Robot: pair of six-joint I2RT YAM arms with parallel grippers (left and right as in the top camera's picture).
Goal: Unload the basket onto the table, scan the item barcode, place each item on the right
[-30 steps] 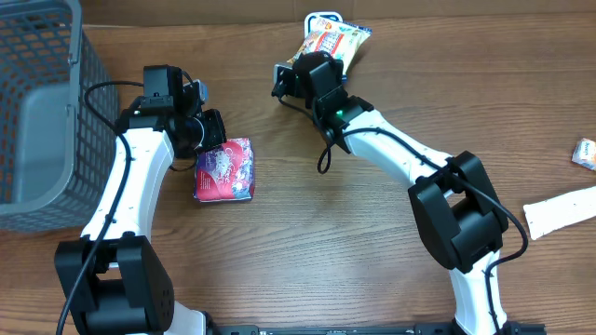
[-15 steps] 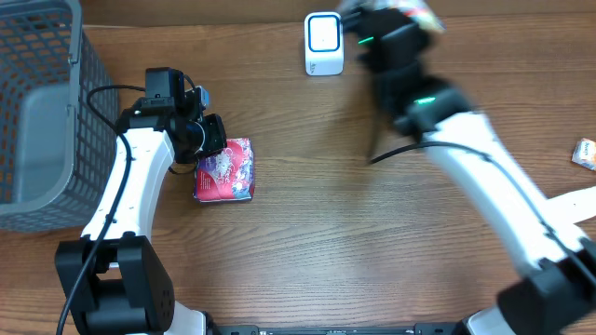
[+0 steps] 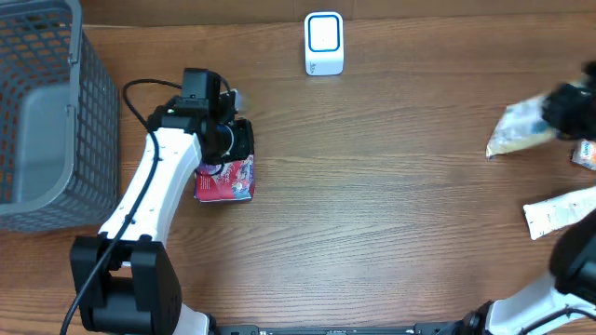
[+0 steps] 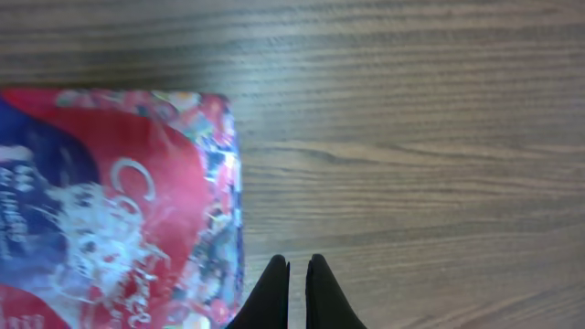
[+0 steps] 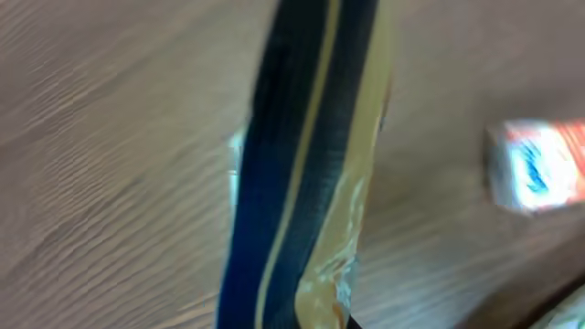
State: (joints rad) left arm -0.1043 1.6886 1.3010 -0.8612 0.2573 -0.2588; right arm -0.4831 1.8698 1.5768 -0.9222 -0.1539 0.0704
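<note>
My right gripper should let go of the yellow snack bag (image 3: 515, 129) next, as it's already at the right side of the table, where the other items lie.
The white barcode scanner (image 3: 323, 44) stands at the table's far edge. My right gripper (image 3: 564, 104) is blurred at the far right, shut on a yellow snack bag (image 3: 515, 129). The right wrist view shows that snack bag (image 5: 311, 164) edge-on, blue and yellow, hiding the fingers. A red and blue packet (image 3: 224, 178) lies flat left of centre. My left gripper (image 3: 238, 147) hovers over its far right corner. In the left wrist view, the left gripper (image 4: 295, 274) is shut and empty, just right of the red packet (image 4: 110, 219).
A grey mesh basket (image 3: 37, 112) fills the left side. A small red and white box (image 3: 585, 154) and a long white packet (image 3: 559, 210) lie at the right edge. The small box (image 5: 539, 164) also shows in the right wrist view.
My right arm has swung from the scanner to the table's right edge, carrying the snack bag. My left arm has shifted right over the red packet.
</note>
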